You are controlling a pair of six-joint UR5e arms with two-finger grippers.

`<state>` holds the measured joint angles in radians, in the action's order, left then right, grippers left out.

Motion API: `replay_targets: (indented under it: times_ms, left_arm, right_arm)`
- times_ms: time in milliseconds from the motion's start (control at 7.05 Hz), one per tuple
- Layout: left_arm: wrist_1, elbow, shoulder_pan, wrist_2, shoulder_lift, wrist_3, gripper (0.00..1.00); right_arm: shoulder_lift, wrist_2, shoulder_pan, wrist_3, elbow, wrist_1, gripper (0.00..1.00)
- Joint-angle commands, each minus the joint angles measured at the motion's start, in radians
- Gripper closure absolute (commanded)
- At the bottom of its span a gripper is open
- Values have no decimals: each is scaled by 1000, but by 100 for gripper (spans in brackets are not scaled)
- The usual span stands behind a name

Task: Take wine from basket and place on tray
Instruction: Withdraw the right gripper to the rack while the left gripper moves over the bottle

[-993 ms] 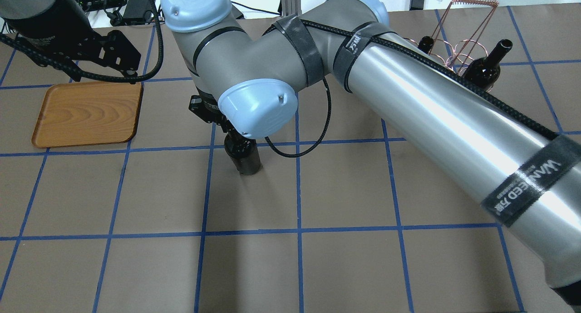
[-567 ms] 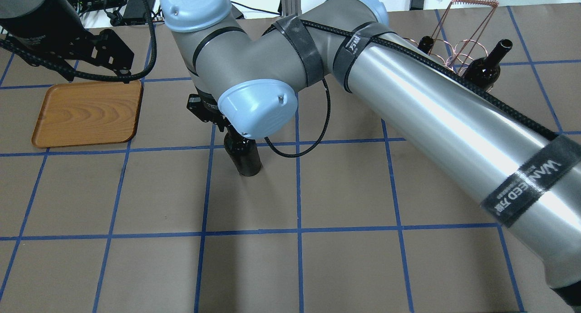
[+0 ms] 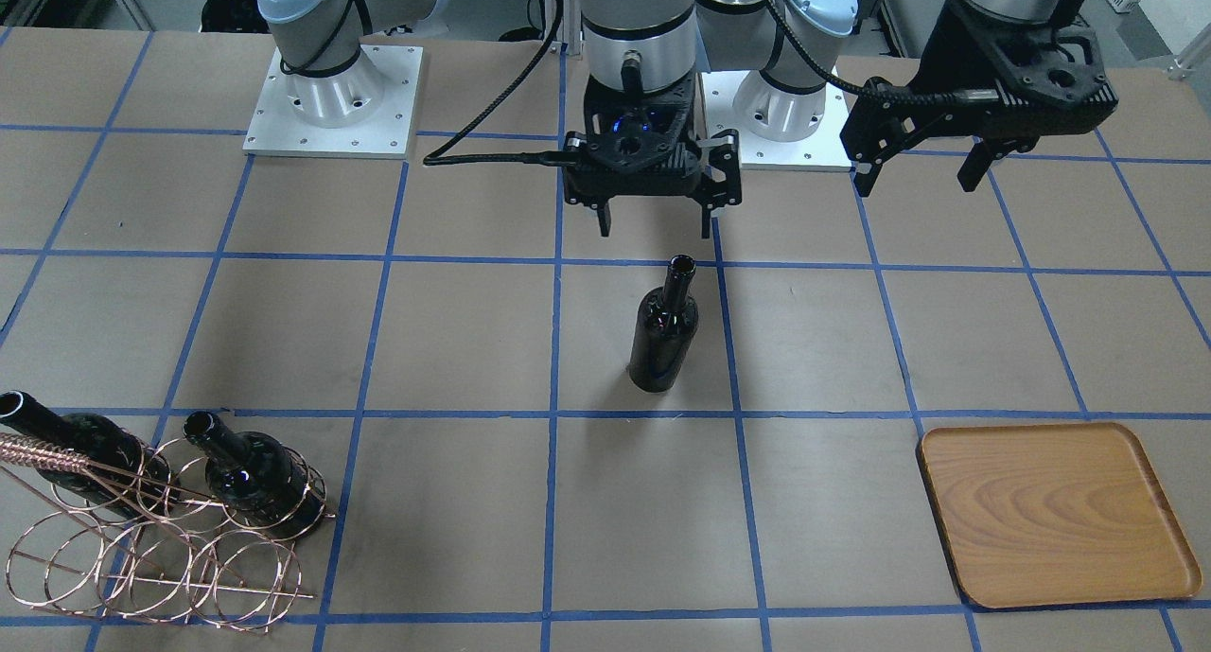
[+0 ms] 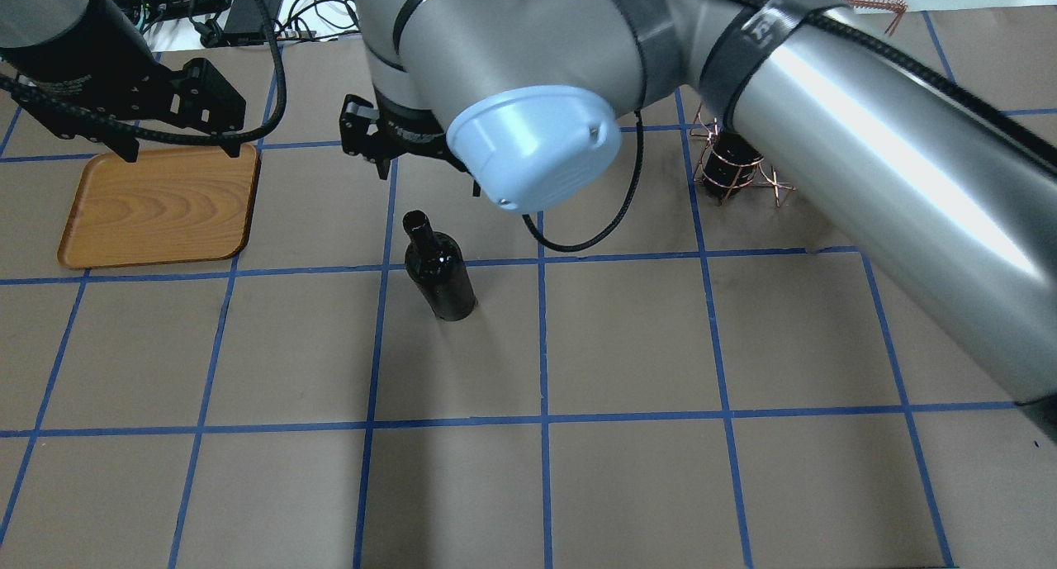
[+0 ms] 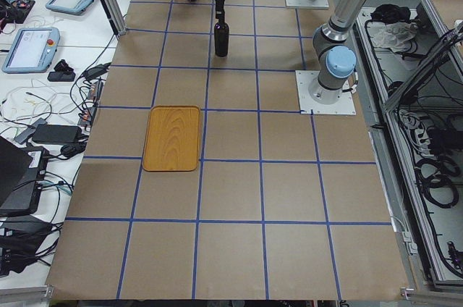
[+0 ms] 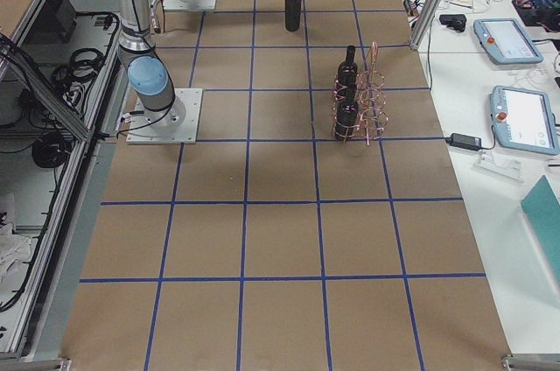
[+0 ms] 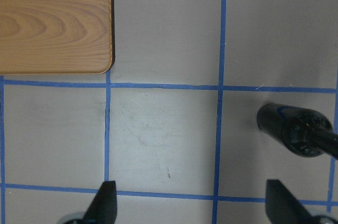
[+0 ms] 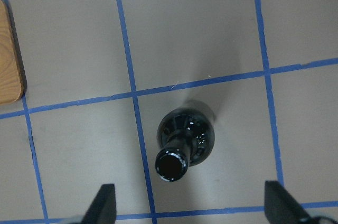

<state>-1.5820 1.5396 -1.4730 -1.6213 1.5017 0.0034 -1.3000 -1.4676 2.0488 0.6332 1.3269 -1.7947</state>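
The left gripper grabs the near-black wine bottle by its neck [image 3: 678,281] next, to stand it on the wooden tray [image 3: 1050,515].
One wine bottle [image 3: 664,335] stands upright and free on the middle of the table; it also shows in the overhead view [image 4: 439,272] and in the right wrist view [image 8: 185,139]. My right gripper [image 3: 654,227] is open and empty, above the bottle's neck and toward the robot's side. My left gripper [image 3: 914,181] is open and empty, in the air near the wooden tray [image 3: 1050,515], which is bare [image 4: 157,206]. The copper wire basket [image 3: 43,458] holds two more dark bottles [image 3: 251,477].
Blue tape lines grid the brown table. The right arm's big links [image 4: 867,123] cover much of the overhead view and hide most of the basket [image 4: 877,1]. In the left wrist view the bottle [image 7: 293,129] lies right of the tray [image 7: 53,20].
My right gripper has let go of the bottle and risen clear of its neck. The bottle now stands alone. The left gripper has barely moved.
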Motion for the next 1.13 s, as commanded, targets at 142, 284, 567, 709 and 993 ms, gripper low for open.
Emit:
replay_targets:
  times_ms: [142,284,567,709,993]
  left_arm:
    - [2,7,-131,14,49,-184,0]
    - [2,7,-188,24,75,-215,0]
    - [35,7,-246,59,129,-206,0]
    - [77,20,-250,98,164,-201,0]
    - [119,80,-254,96,177,-149,0]
  right_arm:
    - [-71,-85,-269,-370,8,85,0]
    - [-93,-86,-332,-380,12,92,0]
    - [-99,-88,-390,-433,46,97,0]
    - [-114,-91,-401,-558,70,87,0]
    - [-124,-124,-401,-619,96,106,0]
